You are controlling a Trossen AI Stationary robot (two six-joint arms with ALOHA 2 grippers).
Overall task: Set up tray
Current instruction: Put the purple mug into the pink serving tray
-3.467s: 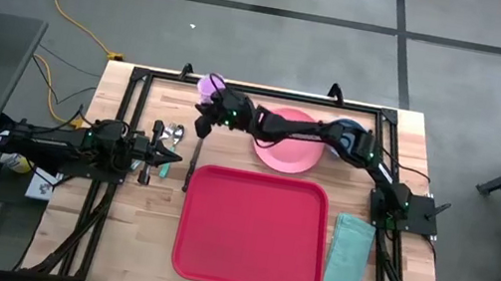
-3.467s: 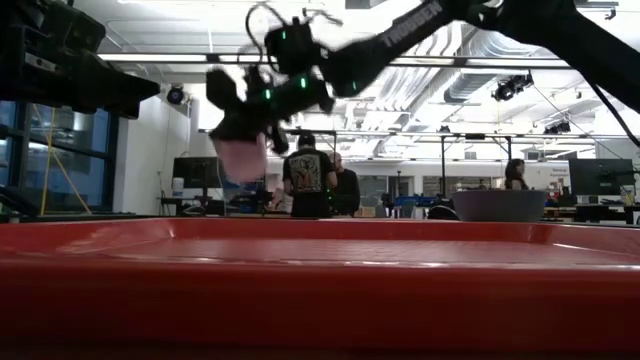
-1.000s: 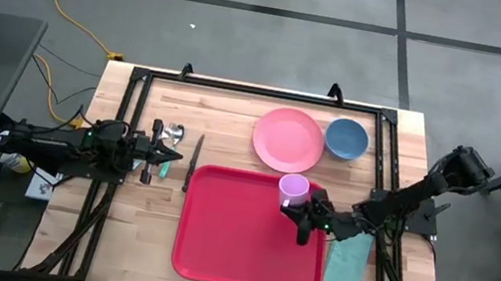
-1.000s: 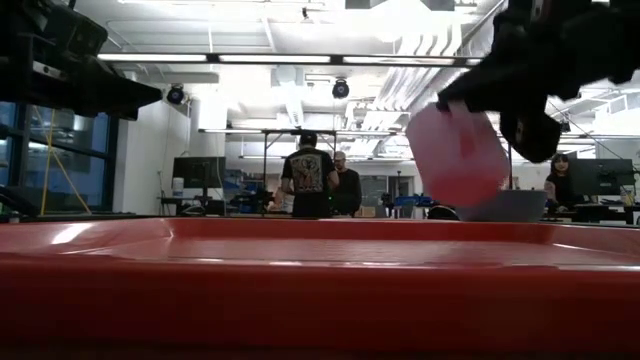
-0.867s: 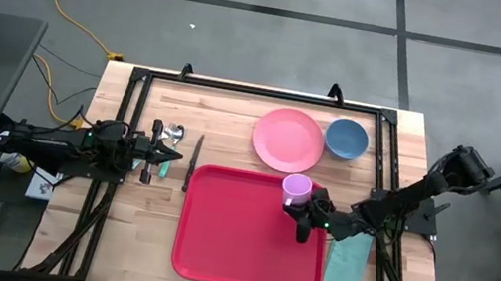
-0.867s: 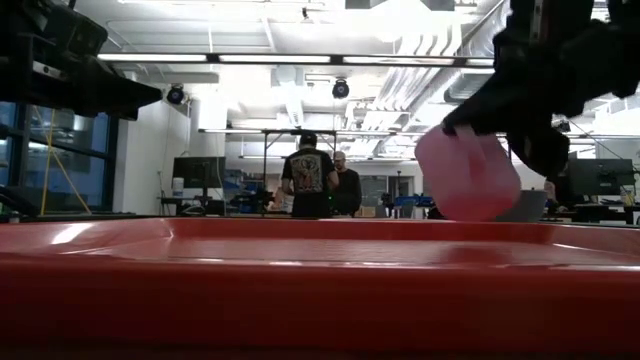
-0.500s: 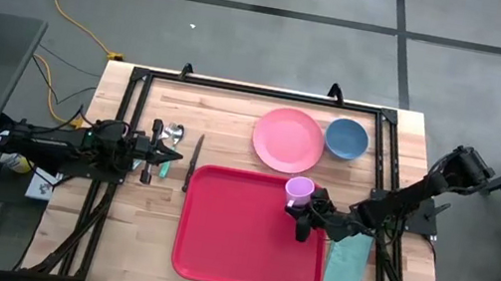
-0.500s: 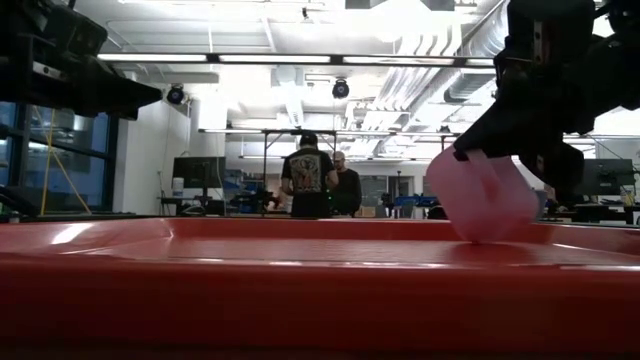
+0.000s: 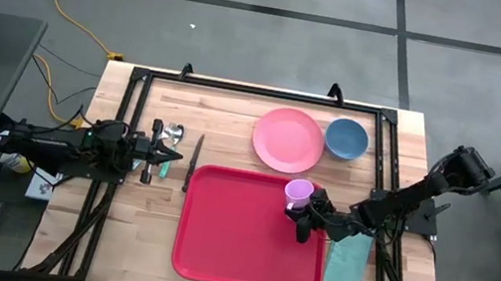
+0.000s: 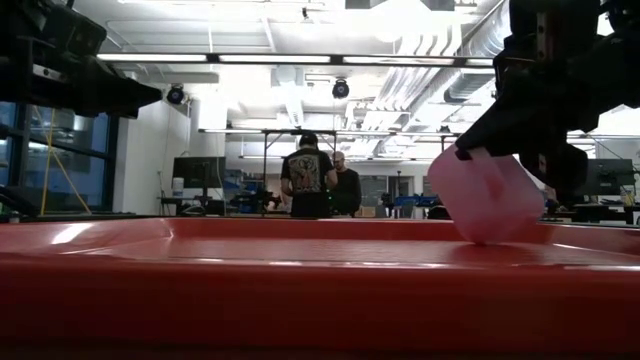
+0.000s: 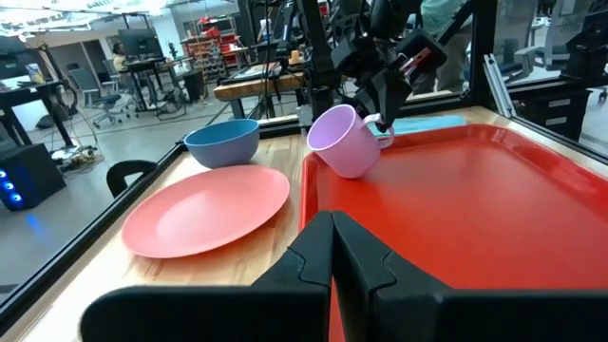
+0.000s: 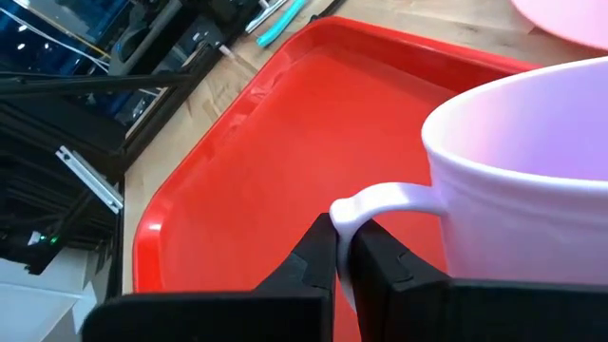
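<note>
The pale purple cup's base [image 9: 297,205] is down at the bottom of the red tray, inside the tray's rim, so my right gripper should open its fingers.
The red tray [image 9: 235,239] lies on the near half of the wooden table. A pale purple cup [image 9: 299,191] stands tilted over the tray's far right corner, with my right gripper [image 9: 306,211] shut on its handle. The left wrist view shows the cup [image 11: 344,142] leaning with its mouth turned away from that gripper [image 11: 388,106]. In the low view the cup's [image 10: 486,195] lower edge is at the tray's floor; whether it touches, I cannot tell. My left gripper [image 9: 171,156] waits shut and level at the table's left, holding nothing. My right gripper pinches the cup's loop handle [image 12: 372,203] between its two fingers [image 12: 319,255]. It comes from the table's right side, slanting a little downward. The cup leans away from the fingers, its mouth tipped toward the table's left and its base [image 11: 361,169] low over the tray floor.
A pink plate [image 9: 288,139] and a blue bowl [image 9: 346,138] sit at the back of the table, beyond the tray. A teal napkin [image 9: 348,257] lies right of the tray. Cutlery [image 9: 171,134] and a knife [image 9: 194,160] lie by my left gripper. People stand in the room behind.
My right gripper has sunk a little and tipped, with a slight shift toward the table's right edge. The cup has come down to the tray's floor near the far right corner and leans more than before. Over the last half second it has kept still.
</note>
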